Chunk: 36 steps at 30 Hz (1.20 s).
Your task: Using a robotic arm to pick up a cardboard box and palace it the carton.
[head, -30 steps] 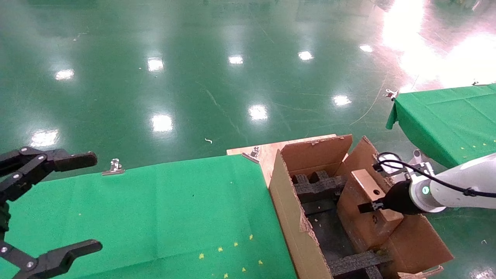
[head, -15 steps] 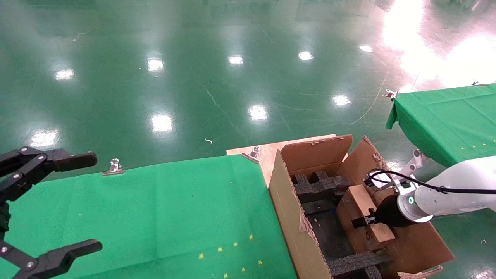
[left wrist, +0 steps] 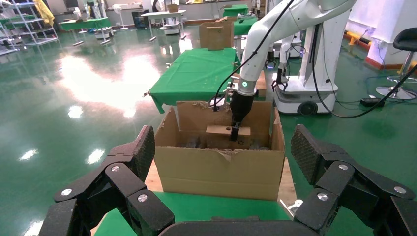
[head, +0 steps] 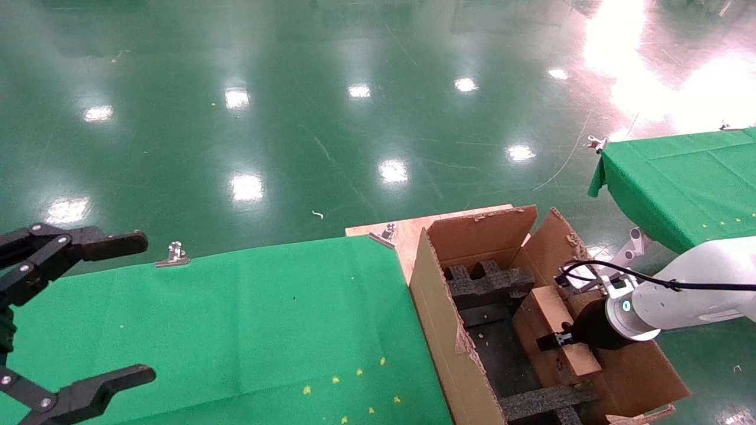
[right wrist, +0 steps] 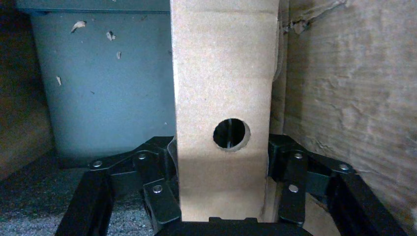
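The cardboard box's lower edge (head: 533, 359) stands at the carton's dark bottom, inside the carton's sides, so it is now time for my right gripper to release the cardboard box.
The large brown carton (head: 437, 330) with ragged flaps stands at the right end of the green table, with black foam inserts (head: 484, 283) inside. My right gripper (head: 552, 341), on the white-jointed robotic arm (head: 679, 301), is shut on the small cardboard box (head: 549, 307) and holds it inside the carton, near its right wall. In the right wrist view the fingers (right wrist: 157, 167) clamp both sides of the cardboard box (right wrist: 223, 88), whose round hole faces the camera. My left gripper (head: 139, 307) is open and empty at the far left. The left wrist view also shows the carton (left wrist: 221, 169).
The green-clothed table (head: 248, 319) lies between my left gripper and the carton. A second green table (head: 679, 177) stands at the right. Metal clips (head: 173, 255) hold the cloth at the table's far edge. The carton's inner wall (right wrist: 344, 98) is close beside the box.
My right gripper has lowered the cardboard box deeper into the carton and shifted it slightly toward me. The left arm has not moved.
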Available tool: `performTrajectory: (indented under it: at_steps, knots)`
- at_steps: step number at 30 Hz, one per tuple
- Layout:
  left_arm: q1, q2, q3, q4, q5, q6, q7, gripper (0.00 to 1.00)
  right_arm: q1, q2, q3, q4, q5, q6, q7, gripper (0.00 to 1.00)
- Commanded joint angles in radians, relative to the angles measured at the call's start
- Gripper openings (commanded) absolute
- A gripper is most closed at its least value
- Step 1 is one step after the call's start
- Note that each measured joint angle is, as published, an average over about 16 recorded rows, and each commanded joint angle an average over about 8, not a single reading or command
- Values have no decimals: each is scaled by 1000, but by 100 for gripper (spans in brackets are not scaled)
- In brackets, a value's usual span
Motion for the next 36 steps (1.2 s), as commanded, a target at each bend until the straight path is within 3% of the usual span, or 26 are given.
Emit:
performTrajectory:
  at_steps: [1, 16, 25, 31, 36]
  knots:
    - [0, 0, 0, 0, 0, 0, 0, 100, 1, 2, -1, 5, -3, 1, 3, 100]
    - [0, 0, 1, 1, -1, 0, 1, 100, 71, 23, 13, 30, -16, -12, 19, 100]
    - [-1, 0, 1, 1, -1, 0, 1, 100, 177, 38, 56, 74, -5, -16, 3, 100]
    - [-1, 0, 2, 1, -1, 0, 1, 100, 287, 48, 124, 131, 66, -61, -52, 100]
    - [-1, -1, 2, 1, -1, 0, 1, 100, 359, 56, 197, 168, 194, -144, -117, 100]
